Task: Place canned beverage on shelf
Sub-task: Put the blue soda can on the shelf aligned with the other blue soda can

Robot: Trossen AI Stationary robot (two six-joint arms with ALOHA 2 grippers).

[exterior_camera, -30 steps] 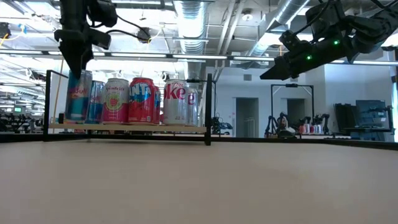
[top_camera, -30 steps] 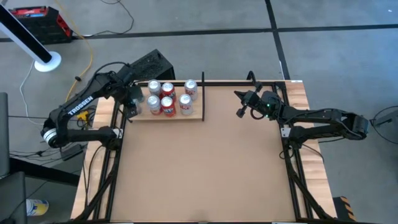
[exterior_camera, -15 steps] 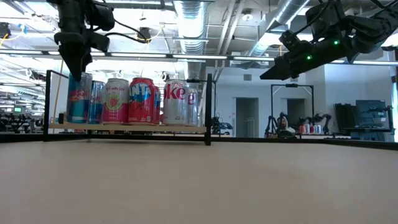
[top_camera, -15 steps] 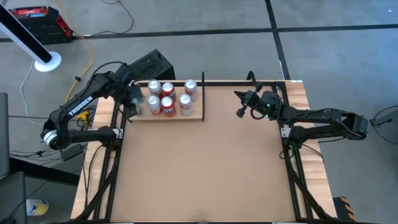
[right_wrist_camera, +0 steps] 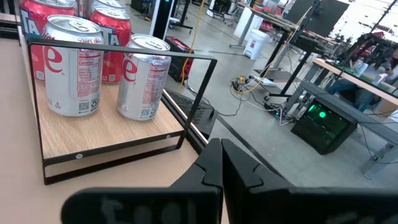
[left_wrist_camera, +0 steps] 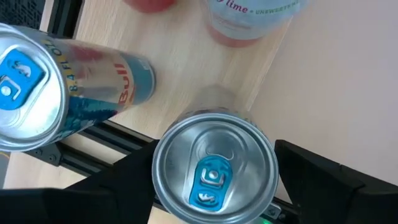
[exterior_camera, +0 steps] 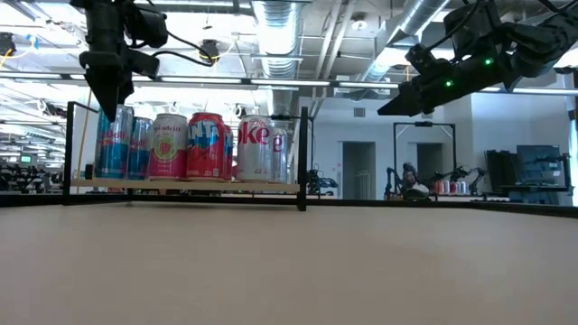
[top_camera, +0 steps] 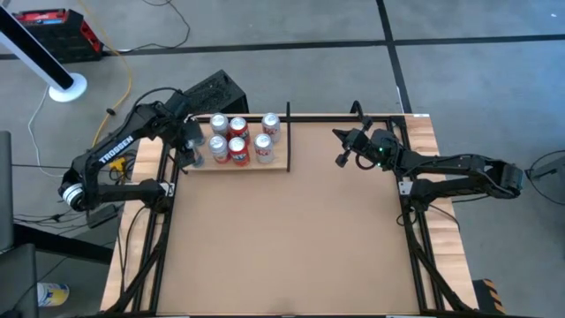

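Note:
I should raise my open left gripper clear of the blue can next, as the can already stands on the shelf point(top_camera: 281, 164) point(left_wrist_camera: 180, 62) beside the other blue can.
The pale-wood shelf point(top_camera: 281, 164) with black rods stands at the table's far left and holds several cans. A blue can point(left_wrist_camera: 214, 177) stands upright at the shelf's left near corner, beside a second blue can point(left_wrist_camera: 37, 93). My left gripper point(left_wrist_camera: 214, 193) is at the first blue can, pointing down, one finger on each side of the can's top. In the low view the gripper point(exterior_camera: 110, 106) is at the can's top point(exterior_camera: 113, 144). My right gripper point(top_camera: 340, 159) is shut and empty, raised above the table's far right. My left gripper points down over the blue can's top rim point(left_wrist_camera: 168, 155), with one finger on each side. Whether the fingers touch the can cannot be told. The can stands upright on the shelf.
Red, pink and silver cans point(top_camera: 238, 137) fill the shelf's middle and right part. A black upright rod point(exterior_camera: 303, 158) marks the shelf's right end. The brown tabletop point(top_camera: 291, 238) lies bare in front. Black frame rails run along both table sides.

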